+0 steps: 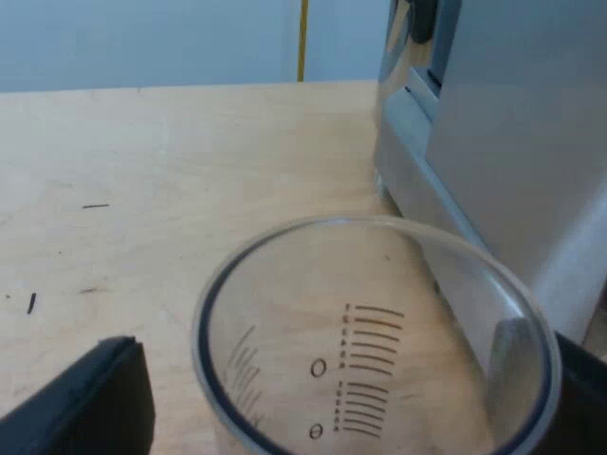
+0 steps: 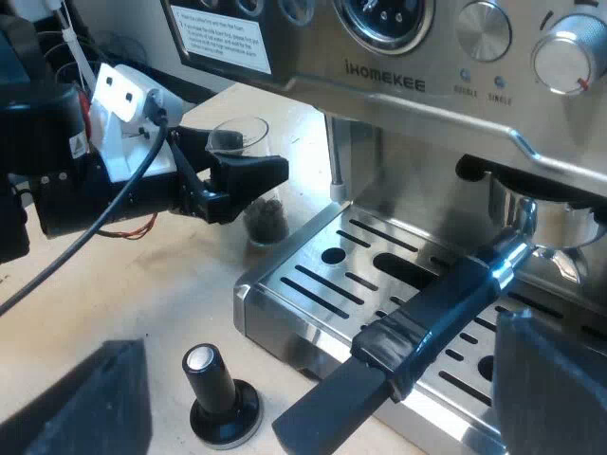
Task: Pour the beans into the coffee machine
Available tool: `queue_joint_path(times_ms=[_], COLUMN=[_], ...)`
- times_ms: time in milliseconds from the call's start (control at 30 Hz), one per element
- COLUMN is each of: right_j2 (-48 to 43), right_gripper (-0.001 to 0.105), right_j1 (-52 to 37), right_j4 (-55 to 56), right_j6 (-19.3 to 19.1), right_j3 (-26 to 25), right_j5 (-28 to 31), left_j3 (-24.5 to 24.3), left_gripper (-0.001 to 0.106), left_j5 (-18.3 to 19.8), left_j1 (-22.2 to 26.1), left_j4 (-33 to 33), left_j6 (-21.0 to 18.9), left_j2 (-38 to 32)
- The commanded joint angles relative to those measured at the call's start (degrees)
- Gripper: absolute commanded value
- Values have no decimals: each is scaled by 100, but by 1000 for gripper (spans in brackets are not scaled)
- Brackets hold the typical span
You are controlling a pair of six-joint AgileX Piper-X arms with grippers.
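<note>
My left gripper grabs the glass by its clear side (image 1: 365, 374) next, leaving the glass's open rim (image 1: 353, 220) free to pour the beans.
The measuring glass (image 1: 379, 322) stands on the wooden table beside the espresso machine (image 1: 512, 142). My left gripper (image 1: 346, 346) is open around its rim: one finger touches the wall, the other finger (image 1: 95, 398) stands a little apart. In the right wrist view the glass (image 2: 248, 190) holds dark beans (image 2: 266, 220) at its bottom, with the left gripper (image 2: 228, 175) at it, by the machine's (image 2: 427, 85) corner. My right gripper (image 2: 318, 341) is open over the holder's dark handle (image 2: 417, 332), with nothing between its fingers.
A tamper with a black knob (image 2: 218, 398) stands on the table next to the machine's drip tray (image 2: 313, 275). The holder (image 2: 560, 218) is locked in above the tray. Bare wooden table (image 1: 142, 171) stretches away from the glass.
</note>
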Motion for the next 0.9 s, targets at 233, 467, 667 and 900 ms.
queue_joint_path(times_ms=[233,467,667,900], right_j2=[-12,-12,-12,-12], right_gripper=[78,78,78,78], right_j1=[9,9,9,9], right_j4=[-80,-80,-80,-80], right_j6=[-26,-26,-26,111], right_j3=[-79,-79,-79,-79], right_j5=[-17,29,29,29], left_j3=[-55,-55,-55,-55], left_gripper=[50,33,33,33], left_j5=[-41,-3,-3,-3], left_j1=[-30,-30,-30,-30], left_j4=[-16,-16,137,1275], left_j6=[-22,-22,-22,-22], left_j2=[-20,-36,-430,-1282])
